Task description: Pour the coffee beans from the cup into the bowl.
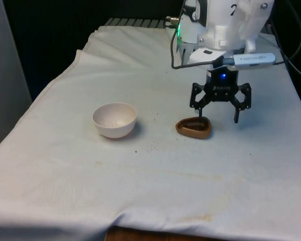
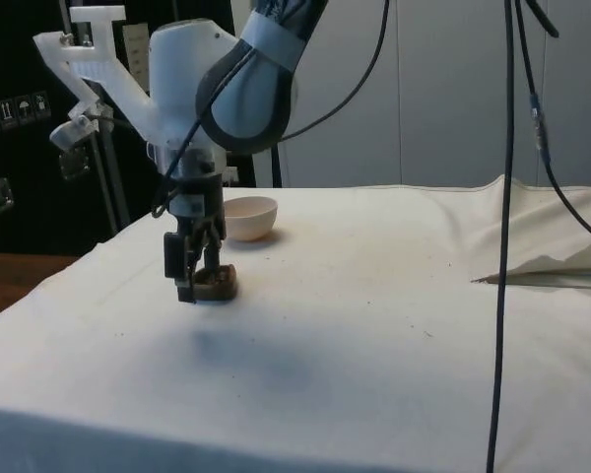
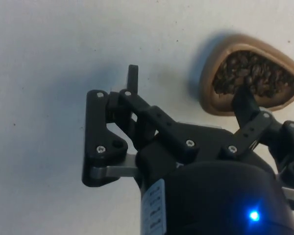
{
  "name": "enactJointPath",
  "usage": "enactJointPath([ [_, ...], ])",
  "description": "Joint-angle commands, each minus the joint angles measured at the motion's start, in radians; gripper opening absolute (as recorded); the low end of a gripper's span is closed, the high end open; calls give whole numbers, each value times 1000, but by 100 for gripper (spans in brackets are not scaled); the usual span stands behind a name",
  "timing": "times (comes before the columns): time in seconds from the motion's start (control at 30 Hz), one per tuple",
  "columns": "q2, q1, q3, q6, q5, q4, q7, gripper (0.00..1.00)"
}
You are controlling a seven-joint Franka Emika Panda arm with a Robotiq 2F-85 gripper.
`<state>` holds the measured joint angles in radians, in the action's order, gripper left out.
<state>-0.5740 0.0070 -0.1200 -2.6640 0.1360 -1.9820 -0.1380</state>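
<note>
The low cup is partly filled with loose coffee beans. My gripper should next grab the cup by its rim (image 1: 208, 123) (image 3: 220, 107) and keep it level.
A low brown cup (image 1: 193, 127) of coffee beans stands on the white cloth. Seen from the wrist, its beans (image 3: 250, 76) lie below the rim and leave part of the cup's floor bare. A white bowl (image 1: 114, 120) sits to the front view's left of the cup, about a hand's width away, and shows behind the arm from the side (image 2: 248, 216). My black gripper (image 1: 219, 118) hangs open just above the cloth. One fingertip (image 3: 244, 100) is over the cup's near rim, the other fingertip (image 3: 133, 76) over bare cloth beside it. Nothing is held.
A few dark specks (image 1: 151, 147) lie on the cloth between bowl and cup. Black cables (image 2: 507, 227) hang down at the side view's right. The cloth is rumpled (image 2: 552, 261) near that side. The table's front edge (image 1: 155, 231) is near the camera.
</note>
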Motion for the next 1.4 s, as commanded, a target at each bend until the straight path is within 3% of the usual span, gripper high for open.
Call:
enactJointPath([
  [0.0, -3, 19, 21, -3, 21, 3, -23, 100],
  [0.03, -5, 2, 0, 0, 22, 2, -17, 100],
  [0.07, -5, 20, 22, -1, 43, 4, -39, 100],
  [0.3, -7, 20, 23, 14, 116, 7, -92, 100],
  [0.33, -7, 5, 4, 9, 100, 3, -75, 100],
  [0.37, -7, 20, 23, 16, 123, 7, -96, 100],
  [0.57, -17, 21, 21, 20, 162, 15, -123, 100],
  [0.6, -20, 21, 21, 20, 164, 18, -125, 100],
  [0.63, -11, 8, 7, 16, 152, 6, -111, 100],
  [0.67, -23, 20, 21, 17, 166, 20, -125, 100],
  [0.93, -41, 15, 18, -4, 166, 33, -120, 100],
  [0.97, -41, 8, 10, 4, 157, 32, -111, 100],
  [1.0, -41, 14, 18, -6, 166, 32, -119, 100],
  [1.23, -41, 8, 10, 1, 157, 32, -110, 100],
  [1.37, -44, 11, 14, -11, 162, 31, -115, 100],
])
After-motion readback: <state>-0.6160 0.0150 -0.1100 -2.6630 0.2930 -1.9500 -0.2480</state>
